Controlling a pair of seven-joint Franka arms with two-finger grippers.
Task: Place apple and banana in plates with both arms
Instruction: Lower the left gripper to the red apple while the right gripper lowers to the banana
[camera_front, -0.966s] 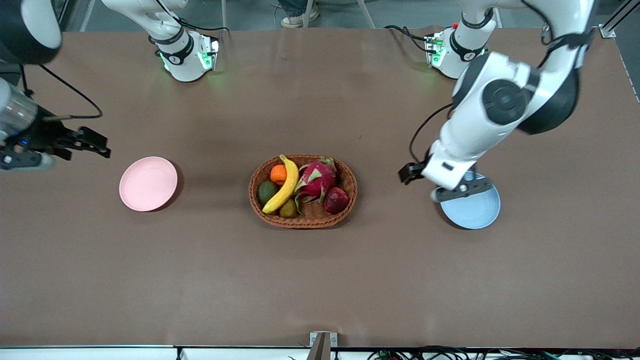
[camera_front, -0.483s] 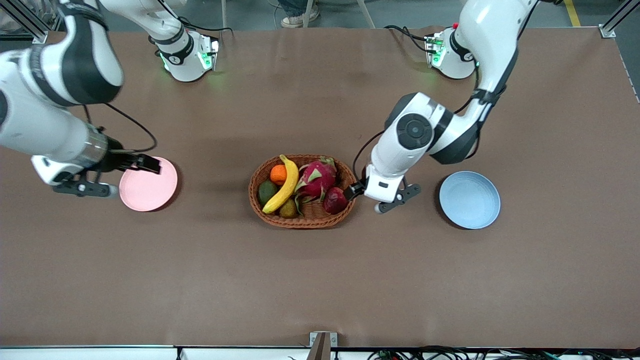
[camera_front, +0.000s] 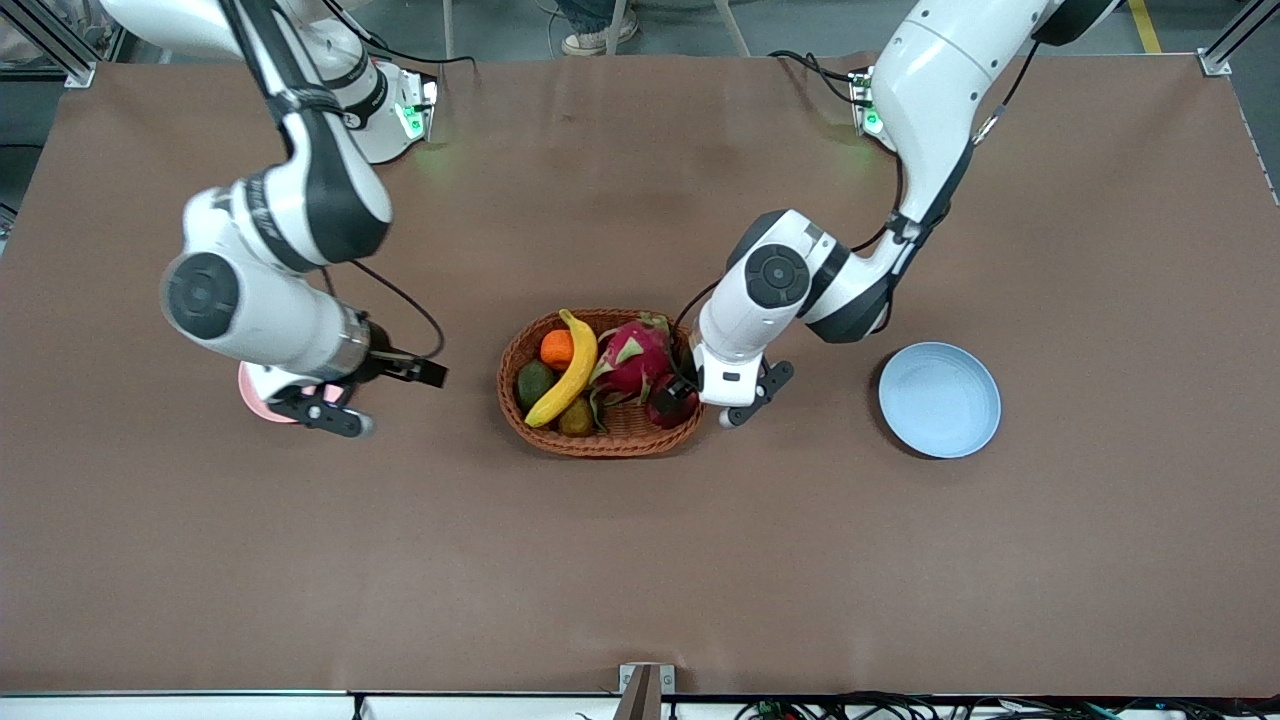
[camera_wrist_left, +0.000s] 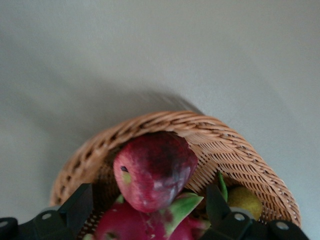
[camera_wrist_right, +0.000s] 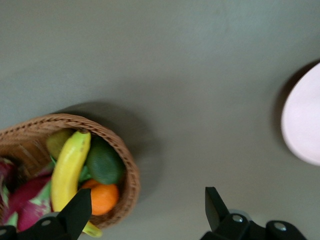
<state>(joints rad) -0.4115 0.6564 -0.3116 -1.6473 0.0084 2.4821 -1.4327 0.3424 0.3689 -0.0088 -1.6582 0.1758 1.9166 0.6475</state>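
My left gripper lowers its fingers before closing on the red apple. The fingers stop above and short of the apple's sides, so closing now would miss the apple.
The dark red apple (camera_front: 661, 409) lies in the wicker basket (camera_front: 600, 445) at the end toward the left arm, beside the dragon fruit. My left gripper (camera_front: 680, 391) is open right over it; in the left wrist view the apple (camera_wrist_left: 155, 167) sits between my open left gripper (camera_wrist_left: 147, 192). The yellow banana (camera_front: 568, 370) lies in the basket toward the right arm's end. My right gripper (camera_front: 432, 374) is open and empty over bare table between the pink plate (camera_front: 252, 392) and the basket. The right wrist view shows the banana (camera_wrist_right: 67, 170) and my right gripper (camera_wrist_right: 146, 200). The blue plate (camera_front: 940, 400) is empty.
The basket also holds a pink dragon fruit (camera_front: 632, 358), an orange (camera_front: 556, 348), a green avocado (camera_front: 533, 384) and a small yellowish fruit (camera_front: 576, 419). The right arm covers most of the pink plate, whose edge shows in the right wrist view (camera_wrist_right: 305, 125).
Both arms have swung in toward the basket. The left gripper moved from beside the basket to over the apple. The right gripper moved from the pink plate toward the basket.
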